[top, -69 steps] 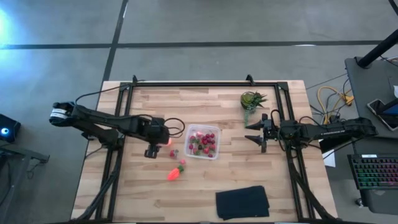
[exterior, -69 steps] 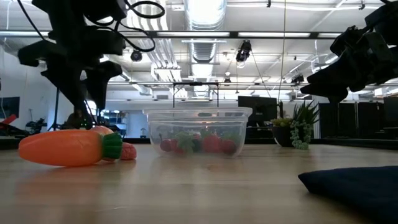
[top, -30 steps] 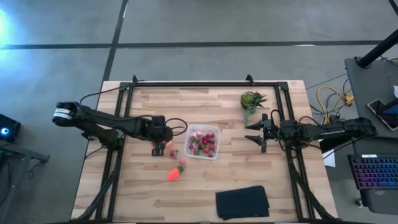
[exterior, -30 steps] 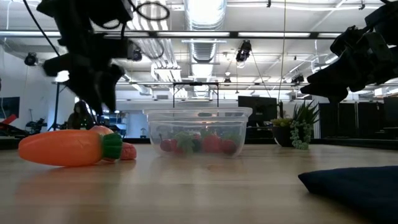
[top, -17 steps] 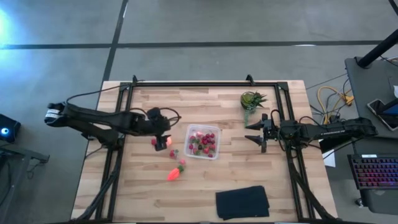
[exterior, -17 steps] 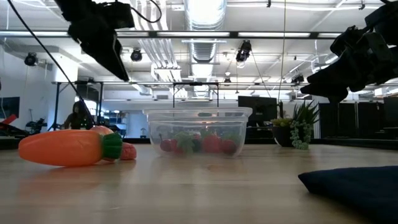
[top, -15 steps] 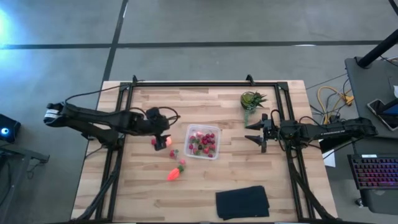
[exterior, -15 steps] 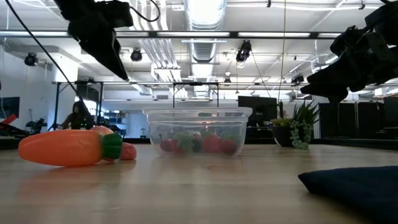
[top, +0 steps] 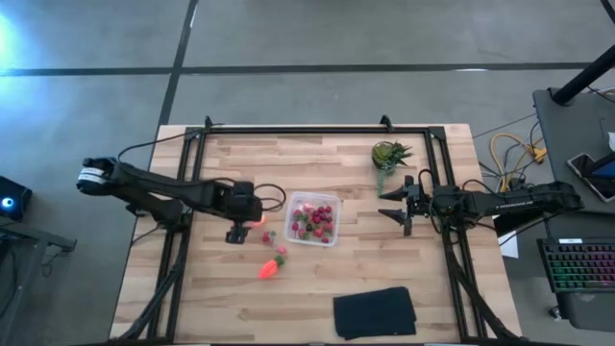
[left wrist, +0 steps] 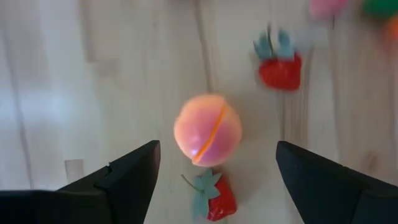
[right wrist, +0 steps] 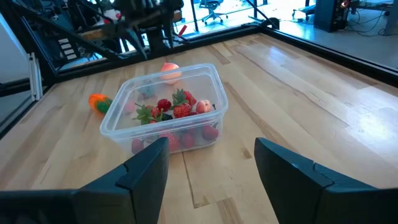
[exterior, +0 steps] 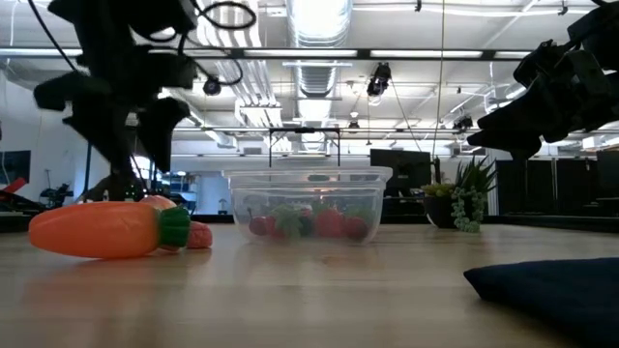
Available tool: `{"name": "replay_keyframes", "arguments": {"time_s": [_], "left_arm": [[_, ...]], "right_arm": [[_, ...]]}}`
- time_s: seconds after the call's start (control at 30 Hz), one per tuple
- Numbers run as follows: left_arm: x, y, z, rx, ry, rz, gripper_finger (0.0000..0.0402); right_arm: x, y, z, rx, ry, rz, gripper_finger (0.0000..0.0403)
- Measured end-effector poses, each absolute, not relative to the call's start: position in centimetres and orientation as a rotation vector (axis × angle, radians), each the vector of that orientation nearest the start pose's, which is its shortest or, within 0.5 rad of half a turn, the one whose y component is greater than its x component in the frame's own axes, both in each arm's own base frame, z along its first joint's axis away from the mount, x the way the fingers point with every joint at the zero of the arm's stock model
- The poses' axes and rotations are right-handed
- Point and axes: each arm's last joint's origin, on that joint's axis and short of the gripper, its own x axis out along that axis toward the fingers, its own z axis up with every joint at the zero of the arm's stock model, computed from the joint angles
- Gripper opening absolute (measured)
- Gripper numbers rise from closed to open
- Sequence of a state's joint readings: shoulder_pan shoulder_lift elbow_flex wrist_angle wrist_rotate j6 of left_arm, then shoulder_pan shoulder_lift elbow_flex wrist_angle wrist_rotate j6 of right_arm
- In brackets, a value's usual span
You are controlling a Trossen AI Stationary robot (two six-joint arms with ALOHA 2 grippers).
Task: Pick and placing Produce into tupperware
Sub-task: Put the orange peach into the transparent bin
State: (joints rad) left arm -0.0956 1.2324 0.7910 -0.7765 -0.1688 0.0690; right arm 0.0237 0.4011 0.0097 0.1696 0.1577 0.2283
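Observation:
My left gripper should grab the fruit by its round body (top: 256,221) next, to add the pink-orange fruit to the tupperware (top: 313,219) of berries.
A pink-orange round fruit (left wrist: 207,129) lies on the wooden table to the left of the clear tupperware (top: 313,219), which holds several red berries. My left gripper (left wrist: 217,163) hangs open above the fruit, pointing steeply down, one finger on each side and apart from it. Two loose strawberries (left wrist: 214,198) (left wrist: 281,67) lie beside the fruit. An orange carrot (top: 270,266) lies nearer the front edge. My right gripper (right wrist: 211,149) waits open right of the tupperware (right wrist: 165,109), touching nothing.
A spiky green potted plant (top: 389,154) stands at the far right, close to my right arm. A black folded cloth (top: 375,312) lies at the near edge. In the low view the carrot (exterior: 106,230) lies in front of the fruit.
My left gripper has risen, then come down again over the pink-orange fruit. Its fingers stand wider apart than a second ago. The fruit, strawberries and carrot have stayed where they were.

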Motion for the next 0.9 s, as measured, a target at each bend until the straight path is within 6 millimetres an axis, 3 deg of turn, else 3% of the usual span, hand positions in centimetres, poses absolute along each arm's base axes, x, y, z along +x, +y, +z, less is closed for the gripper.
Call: {"name": "replay_keyframes", "arguments": {"time_s": [0.57,0.9], "left_arm": [[23.4,-1.8,17.7,0.340,1.303,-0.074,0.0304],[24.0,-1.6,15.8,0.382,1.389,-0.033,0.0303]], "right_arm": [[12.0,-0.2,14.7,0.207,0.205,-0.158,0.0228],[12.0,-0.2,14.7,0.207,0.204,-0.158,0.0228]]}}
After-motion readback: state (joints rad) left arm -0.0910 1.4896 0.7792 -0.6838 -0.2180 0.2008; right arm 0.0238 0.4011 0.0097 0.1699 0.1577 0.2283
